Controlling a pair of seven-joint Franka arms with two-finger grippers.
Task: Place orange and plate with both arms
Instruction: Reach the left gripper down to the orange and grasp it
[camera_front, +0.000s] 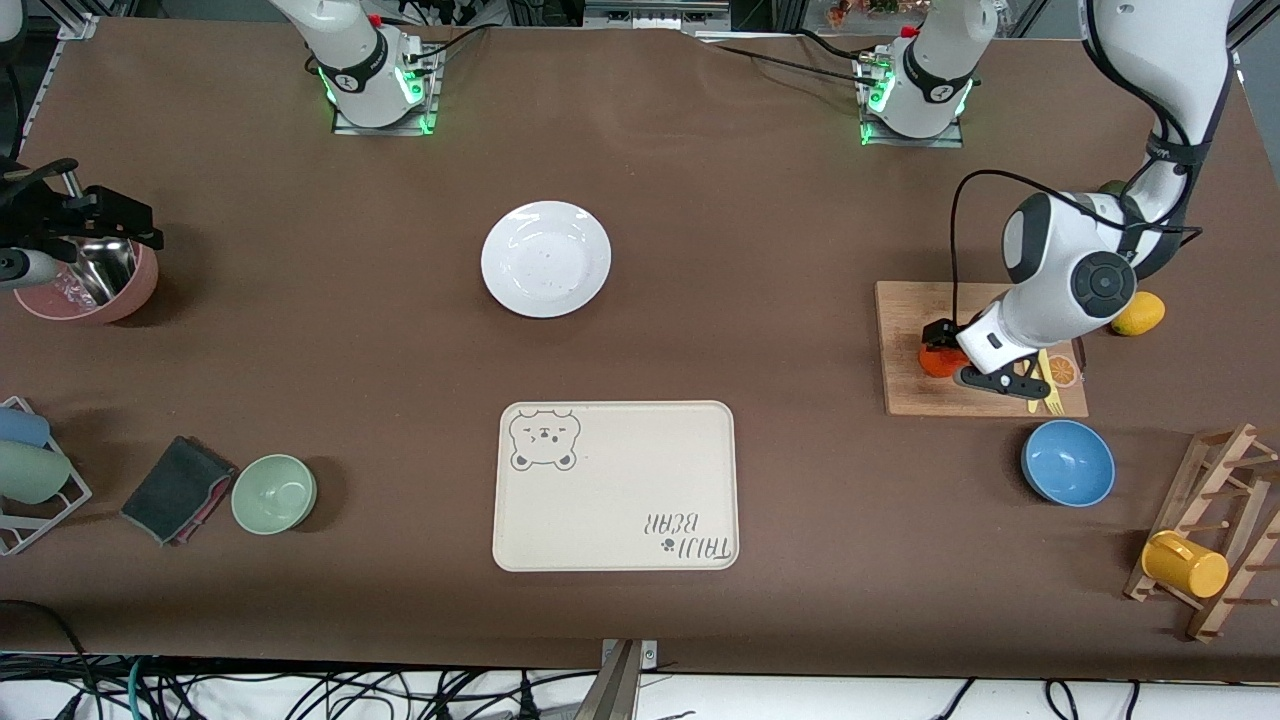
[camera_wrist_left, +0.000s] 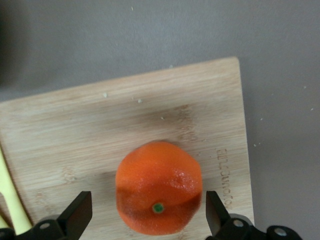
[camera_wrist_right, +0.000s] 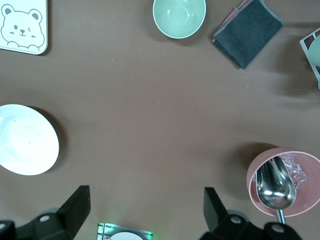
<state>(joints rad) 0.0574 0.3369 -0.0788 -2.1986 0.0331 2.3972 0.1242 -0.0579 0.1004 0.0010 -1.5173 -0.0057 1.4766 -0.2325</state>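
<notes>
My left gripper will grab the orange (camera_front: 935, 362) by its round sides next, to set it onto the white plate (camera_front: 546, 259).
The orange (camera_front: 935, 362) sits on a wooden cutting board (camera_front: 905, 390) at the left arm's end of the table. My left gripper (camera_front: 958, 357) is low over it, open, with one finger on each side and a small gap to the fruit. In the left wrist view the orange (camera_wrist_left: 159, 187) lies between the fingertips (camera_wrist_left: 80, 214) of the left gripper (camera_wrist_left: 148, 215). The white plate (camera_front: 546, 259) lies bare mid-table, farther from the front camera than the bear tray. My right gripper (camera_front: 120, 222) is open and empty, up over the pink bowl; its wrist view shows the plate (camera_wrist_right: 25, 140).
The cream bear-print tray (camera_front: 615, 485) lies near the front edge. A blue bowl (camera_front: 1068, 462), a lemon (camera_front: 1138, 314) and a rack with a yellow mug (camera_front: 1185, 565) stand around the board. A pink bowl (camera_front: 100, 290) with a scoop, a green bowl (camera_front: 274, 493) and a cloth (camera_front: 175, 488) are at the right arm's end.
</notes>
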